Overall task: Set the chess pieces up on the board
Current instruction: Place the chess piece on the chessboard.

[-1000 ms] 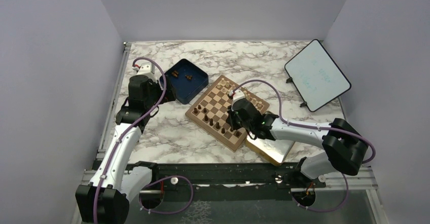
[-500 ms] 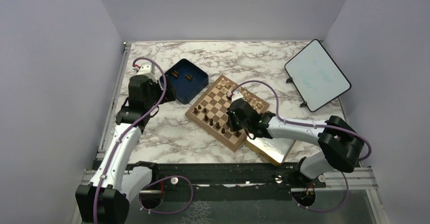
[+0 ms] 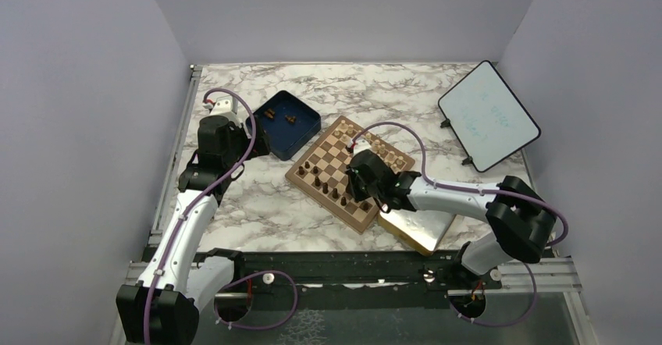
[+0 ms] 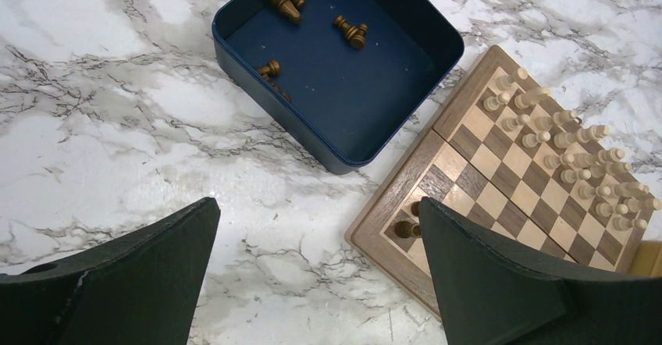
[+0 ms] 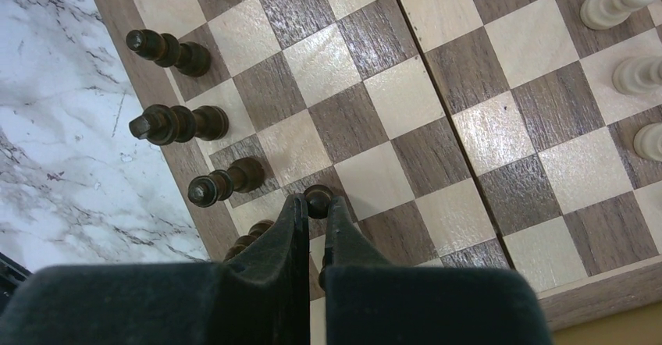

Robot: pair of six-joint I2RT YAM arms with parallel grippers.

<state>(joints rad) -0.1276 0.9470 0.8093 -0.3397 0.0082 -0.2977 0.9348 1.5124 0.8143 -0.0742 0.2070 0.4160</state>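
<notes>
The dark brown pawn (image 5: 318, 199) hangs upright over the dark square and is still above the board, so my right gripper needs to lower it onto the square before opening.
The board (image 3: 299, 179) lies at mid-table. Dark brown chess pieces (image 3: 316, 175) stand along its near left side. My right gripper (image 3: 357, 192) is over that side. In the right wrist view it (image 5: 316, 206) is shut on a dark brown pawn (image 5: 318, 199) over a dark square of the board (image 5: 437, 119), beside a row of dark pieces (image 5: 178, 123). I cannot tell whether the pawn touches the square. My left gripper (image 4: 320, 263) is open and empty above the marble, between the blue box (image 4: 390, 80) and the board's corner (image 4: 382, 224). At least six dark pieces (image 4: 285, 1) lie in the box.
Pale beige chessmen (image 4: 562, 138) fill the board's far side. A gold-rimmed tray (image 3: 425, 234) lies under the right arm by the board's near corner. A whiteboard (image 3: 488, 115) stands at the back right. The blue box (image 3: 273, 138) sits left of the board.
My right gripper has shifted a little to the left over the board's near side with the pawn between its fingers. The left arm has not moved.
</notes>
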